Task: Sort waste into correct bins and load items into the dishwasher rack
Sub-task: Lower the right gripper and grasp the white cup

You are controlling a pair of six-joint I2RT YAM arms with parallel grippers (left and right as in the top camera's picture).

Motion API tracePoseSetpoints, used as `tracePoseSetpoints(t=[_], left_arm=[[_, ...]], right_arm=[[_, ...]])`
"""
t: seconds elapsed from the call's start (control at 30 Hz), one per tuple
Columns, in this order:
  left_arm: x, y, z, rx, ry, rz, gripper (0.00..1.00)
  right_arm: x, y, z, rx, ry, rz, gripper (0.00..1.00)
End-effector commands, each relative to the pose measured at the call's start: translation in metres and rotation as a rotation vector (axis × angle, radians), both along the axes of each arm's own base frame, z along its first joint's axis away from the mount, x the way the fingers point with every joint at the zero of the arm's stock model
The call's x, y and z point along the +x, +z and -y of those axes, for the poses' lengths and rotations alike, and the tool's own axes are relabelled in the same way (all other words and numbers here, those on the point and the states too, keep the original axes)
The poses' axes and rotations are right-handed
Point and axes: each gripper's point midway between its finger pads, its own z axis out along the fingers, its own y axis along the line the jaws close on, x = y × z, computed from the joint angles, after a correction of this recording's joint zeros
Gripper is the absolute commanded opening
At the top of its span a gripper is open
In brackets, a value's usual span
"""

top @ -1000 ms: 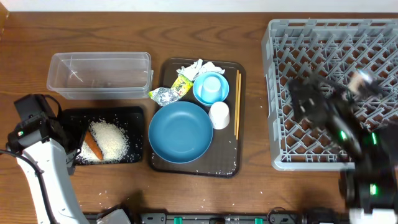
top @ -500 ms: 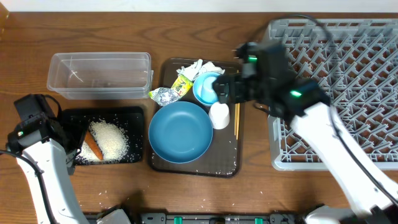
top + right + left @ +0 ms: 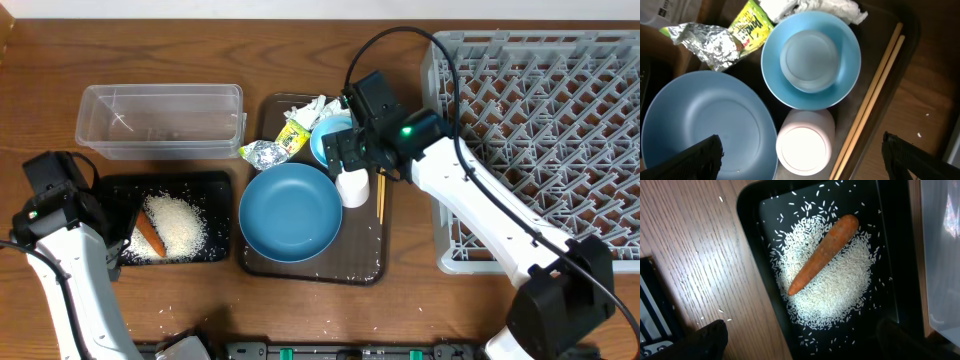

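Observation:
My right gripper should grab the small white cup by its round side [image 3: 354,192], so the cup's ends stay free to settle into the rack [image 3: 540,140].
White rice [image 3: 832,285] and an orange carrot [image 3: 822,255] lie in the black tray [image 3: 210,185]. The clear tub [image 3: 160,120] stands behind it. On the brown serving tray sit the dark blue bowl [image 3: 290,210], light blue cup [image 3: 810,60], a white cup [image 3: 805,142], chopsticks [image 3: 872,95], tissue [image 3: 810,6], foil [image 3: 707,40] and the yellow-green wrapper [image 3: 747,27]. The grey rack [image 3: 540,140] is at the right. My right gripper [image 3: 807,157] is open above the white cup. My left gripper [image 3: 805,340] is open above the black tray's left end.
The brown serving tray [image 3: 312,268] lies between the bins and the rack, its front scattered with rice grains. A few loose grains lie on the wooden table [image 3: 170,310] in front of the black tray.
My right arm has swung left from over the rack to above the cups on the serving tray. The left arm has not moved.

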Motion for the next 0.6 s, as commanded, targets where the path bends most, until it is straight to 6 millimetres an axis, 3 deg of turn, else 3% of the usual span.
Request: tracePoseSetpoints(t=[0.0, 0.17, 0.43, 0.57], left_arm=[[0.0, 0.001, -0.002, -0.002, 0.017, 0.001, 0.97], [0.0, 0.001, -0.002, -0.002, 0.017, 0.001, 0.97], [0.0, 0.001, -0.002, -0.002, 0.017, 0.001, 0.97], [0.0, 0.001, -0.002, -0.002, 0.017, 0.001, 0.97]], right_arm=[[0.002, -0.005, 0.0, -0.004, -0.05, -0.019, 0.99], [-0.006, -0.025, 0.004, -0.027, -0.109, -0.101, 0.99], [-0.014, -0.037, 0.001, -0.014, -0.098, -0.148, 0.99], [-0.018, -0.052, 0.004, -0.029, -0.13, -0.189, 0.99]])
